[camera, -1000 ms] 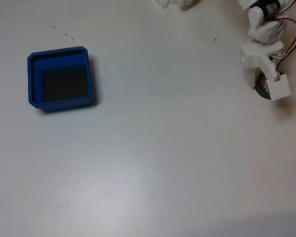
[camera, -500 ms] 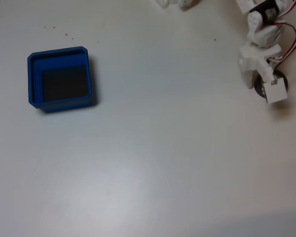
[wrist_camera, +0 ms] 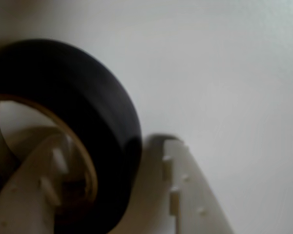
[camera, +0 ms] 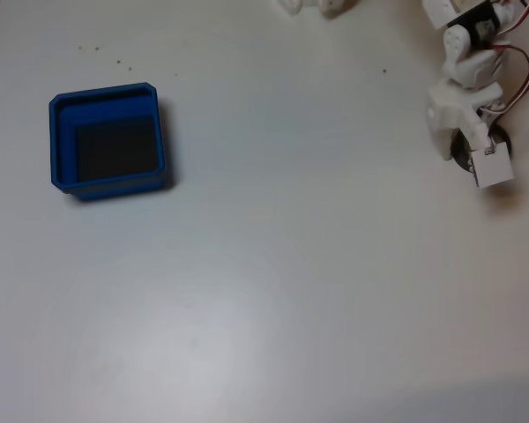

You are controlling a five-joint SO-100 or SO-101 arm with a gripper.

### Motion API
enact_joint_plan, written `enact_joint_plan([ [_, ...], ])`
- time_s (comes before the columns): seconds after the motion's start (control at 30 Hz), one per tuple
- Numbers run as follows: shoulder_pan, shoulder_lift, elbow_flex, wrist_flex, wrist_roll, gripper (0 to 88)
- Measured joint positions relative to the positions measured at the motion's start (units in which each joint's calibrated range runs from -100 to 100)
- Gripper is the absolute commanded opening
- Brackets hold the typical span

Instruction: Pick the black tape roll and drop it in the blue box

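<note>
Next, my gripper grabs the black tape roll by its side [camera: 459, 152] to drop the roll in the blue box.
The black tape roll [camera: 501, 137] lies flat on the white table at the far right in the fixed view, mostly covered by the white arm. My gripper [camera: 469, 152] is down over it. Close up in the wrist view, the roll [wrist_camera: 95, 105] shows its glossy black wall and pale core. One white finger [wrist_camera: 36, 187] sits inside the core and the other finger [wrist_camera: 185, 195] stands just outside the wall. My gripper [wrist_camera: 116, 144] straddles the wall, open, with a narrow shadowed gap on the outer side. The blue box [camera: 106, 91] sits far off at the left, its dark floor bare.
The white tabletop [camera: 291, 264] stretches wide between roll and box. White arm base parts [camera: 322, 7] sit at the top edge. Red and black wires [camera: 522, 62] loop beside the arm at the right edge.
The arm's white wrist block has shifted slightly left and down over the roll, uncovering more of the roll's right side. The box has not moved.
</note>
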Motion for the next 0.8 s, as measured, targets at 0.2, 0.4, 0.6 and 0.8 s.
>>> enact_joint_plan([
  [0.2, 0.0, 0.08, -0.09, 0.0, 0.0, 12.9],
  [0.4, 0.0, 0.08, -0.18, 0.0, 0.0, 0.0],
  [0.6, 0.0, 0.08, -0.18, 0.0, 0.0, 1.2],
  [0.8, 0.0, 0.08, -0.36, 0.0, 0.0, 1.2],
])
